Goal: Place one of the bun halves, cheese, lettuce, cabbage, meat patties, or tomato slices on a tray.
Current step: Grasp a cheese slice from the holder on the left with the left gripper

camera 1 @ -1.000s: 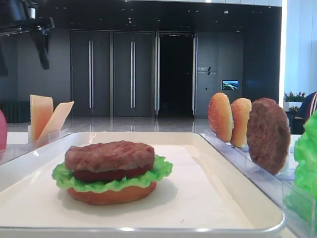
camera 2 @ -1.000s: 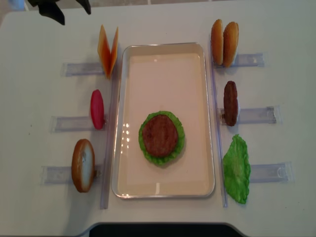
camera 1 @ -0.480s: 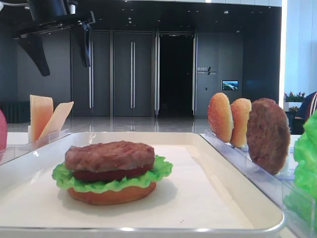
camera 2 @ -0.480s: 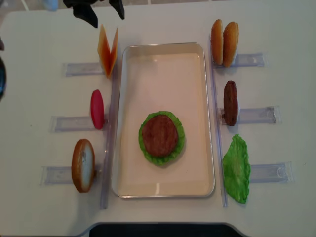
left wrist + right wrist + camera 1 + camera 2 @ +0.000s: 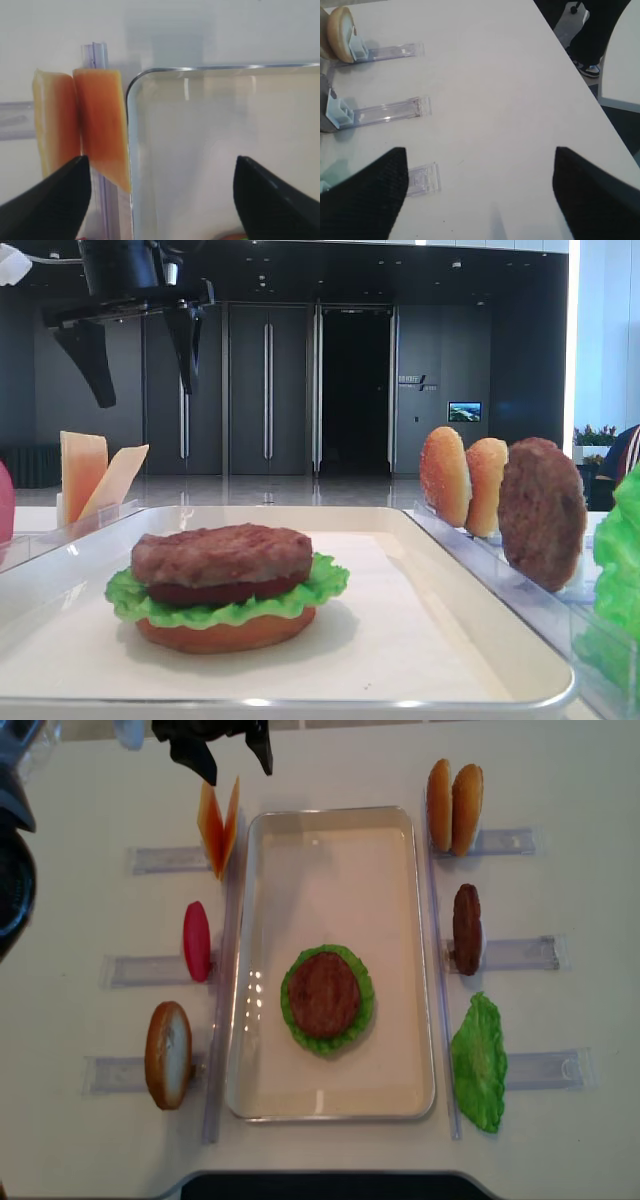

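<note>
The slices' V has room for fingers at its top, so I should next grab the tray-side cheese slice by its upper edge (image 5: 234, 820) with my left gripper.
Two cheese (image 5: 218, 825) slices lean apart in a V in a clear holder left of the tray's (image 5: 340, 812) far corner. My left gripper (image 5: 235, 765) hangs open just above and behind them with nothing between its fingers. In the left wrist view the cheese (image 5: 102, 130) shows beside the left finger, with the tray rim (image 5: 200, 68) to its right. On the tray lies a stack of bun half, tomato, lettuce and meat patty (image 5: 325, 995). My right gripper (image 5: 479, 150) is open over bare table.
Right of the tray stand two bun halves (image 5: 453, 807), a meat patty (image 5: 466, 928) and lettuce (image 5: 480, 1060) in clear holder rails (image 5: 520, 952). On the left stand a tomato slice (image 5: 196, 940) and a bun half (image 5: 168, 1053).
My left gripper has moved right and down from the far left corner to just above the cheese, still open. Nothing else moved.
</note>
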Controlling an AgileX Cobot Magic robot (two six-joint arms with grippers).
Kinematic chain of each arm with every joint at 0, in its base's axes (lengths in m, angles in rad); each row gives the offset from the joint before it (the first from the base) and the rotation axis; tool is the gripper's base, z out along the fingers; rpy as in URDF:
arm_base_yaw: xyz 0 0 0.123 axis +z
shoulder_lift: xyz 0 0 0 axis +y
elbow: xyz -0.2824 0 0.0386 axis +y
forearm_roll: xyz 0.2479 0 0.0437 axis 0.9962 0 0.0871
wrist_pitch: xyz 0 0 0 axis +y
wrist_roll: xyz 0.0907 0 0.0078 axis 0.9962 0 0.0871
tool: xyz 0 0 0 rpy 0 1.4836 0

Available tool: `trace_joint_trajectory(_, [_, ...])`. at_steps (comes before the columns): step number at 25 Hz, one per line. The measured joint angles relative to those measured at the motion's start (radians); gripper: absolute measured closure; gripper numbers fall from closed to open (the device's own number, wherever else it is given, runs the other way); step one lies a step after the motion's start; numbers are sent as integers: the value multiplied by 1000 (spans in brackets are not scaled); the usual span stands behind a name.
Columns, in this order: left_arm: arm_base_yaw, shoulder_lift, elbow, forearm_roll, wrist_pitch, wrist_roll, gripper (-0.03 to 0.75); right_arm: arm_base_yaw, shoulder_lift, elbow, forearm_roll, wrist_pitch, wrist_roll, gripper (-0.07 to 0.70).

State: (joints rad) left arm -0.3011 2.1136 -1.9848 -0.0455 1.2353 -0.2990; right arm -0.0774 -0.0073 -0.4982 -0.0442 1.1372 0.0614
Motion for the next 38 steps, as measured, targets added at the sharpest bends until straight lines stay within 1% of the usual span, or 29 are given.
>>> trace_joint_trajectory(13, [-4,65,0,28,0,-2,24,0,0,0,0,0,0,44])
trace_joint_trajectory(18, [-4,75,0,70,0,-2,24,0,0,0,0,0,0,44])
trace_joint_trajectory(32, [-4,135,0,96,-1,-2,24,0,0,0,0,0,0,44])
trace_joint_trajectory(34, [-4,138,0,99,-1,-2,64,0,0,0,0,0,0,44])
trace_joint_trajectory(35, [-4,139,0,103,-1,-2,106,0,0,0,0,0,0,44])
trace_joint_trajectory(36, [-4,140,0,110,-1,-2,150,0,0,0,0,0,0,44])
trace_joint_trajectory(38, [-4,141,0,118,-1,-2,284,0,0,0,0,0,0,44])
